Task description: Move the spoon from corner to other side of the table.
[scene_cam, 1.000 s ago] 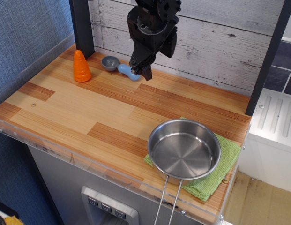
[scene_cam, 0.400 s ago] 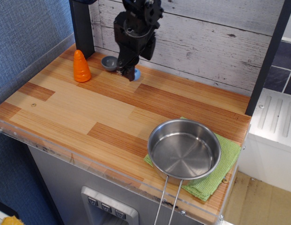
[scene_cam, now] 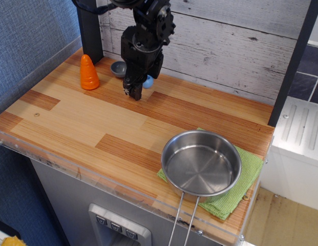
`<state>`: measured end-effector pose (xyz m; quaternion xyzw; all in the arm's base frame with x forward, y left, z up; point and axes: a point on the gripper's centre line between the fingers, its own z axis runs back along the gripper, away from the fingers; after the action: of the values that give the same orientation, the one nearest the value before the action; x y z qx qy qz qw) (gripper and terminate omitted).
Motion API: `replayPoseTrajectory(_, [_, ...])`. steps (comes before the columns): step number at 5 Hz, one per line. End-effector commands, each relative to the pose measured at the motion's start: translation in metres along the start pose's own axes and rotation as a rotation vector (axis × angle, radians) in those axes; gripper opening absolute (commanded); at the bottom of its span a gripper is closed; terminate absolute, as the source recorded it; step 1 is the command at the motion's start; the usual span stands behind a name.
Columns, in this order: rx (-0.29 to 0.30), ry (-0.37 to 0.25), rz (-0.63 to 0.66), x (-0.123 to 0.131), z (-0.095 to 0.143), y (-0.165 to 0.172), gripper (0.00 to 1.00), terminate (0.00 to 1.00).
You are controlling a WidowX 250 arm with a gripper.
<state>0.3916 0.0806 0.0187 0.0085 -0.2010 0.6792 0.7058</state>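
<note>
My gripper grabs the spoon by its light-blue handle (scene_cam: 148, 81) next, to move the spoon from its corner to the other side of the table.
The spoon lies at the back left corner of the wooden table (scene_cam: 71, 110). Its grey bowl (scene_cam: 118, 67) shows left of the arm and the tip of its light-blue handle (scene_cam: 148, 81) shows right of it. The middle of the handle is hidden behind the gripper. My gripper (scene_cam: 132, 93) points down, low over the table, just in front of the handle. Its black fingers (scene_cam: 137, 93) stand wide open and hold nothing that I can see.
An orange cone (scene_cam: 88, 73) stands left of the spoon. A steel pot (scene_cam: 201, 163) with a wire handle sits on a green cloth (scene_cam: 247, 174) at the front right. A white plank wall (scene_cam: 225, 46) and a black post (scene_cam: 90, 28) stand behind.
The gripper has moved left and down, from beside the handle's right end to just in front of its middle. The spoon has not moved.
</note>
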Motion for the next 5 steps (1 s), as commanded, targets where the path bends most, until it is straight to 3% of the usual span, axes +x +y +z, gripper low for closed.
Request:
replayPoseTrajectory(1, [0.033, -0.012, 0.011, 0.014, 0.006, -0.005, 0.0, 0.0])
replayPoseTrajectory(5, [-0.004, -0.064, -0.046, 0.012, 0.028, -0.012, 0.0, 0.0])
